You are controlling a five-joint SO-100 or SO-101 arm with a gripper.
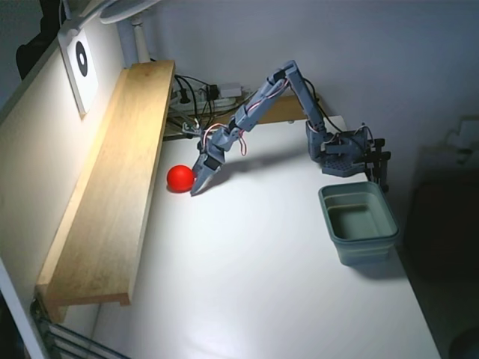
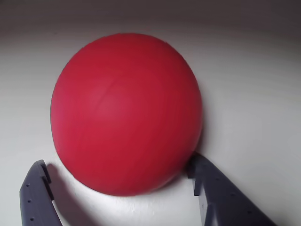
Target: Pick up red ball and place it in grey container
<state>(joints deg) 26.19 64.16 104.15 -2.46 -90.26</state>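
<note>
The red ball (image 1: 179,178) should go in the grey container (image 1: 359,221), so the robot's gripper should pick the ball up by its round sides next.
The red ball (image 1: 179,178) lies on the white table next to the wooden shelf. In the wrist view the red ball (image 2: 126,110) fills about a third of the frame. My gripper (image 1: 197,189) is down at the table just right of the ball in the fixed view. In the wrist view the gripper (image 2: 117,161) is open, with its jaws spread at the ball's near side. The right fingertip (image 2: 200,167) touches the ball, and the left fingertip (image 2: 38,174) stands a little apart from it. The grey container (image 1: 359,221) stands empty at the table's right side, far from the ball.
A long wooden shelf (image 1: 112,187) runs along the table's left side, close behind the ball. The arm's base (image 1: 344,153) is clamped at the back right, just behind the container. Cables and a power strip (image 1: 209,96) lie at the back.
</note>
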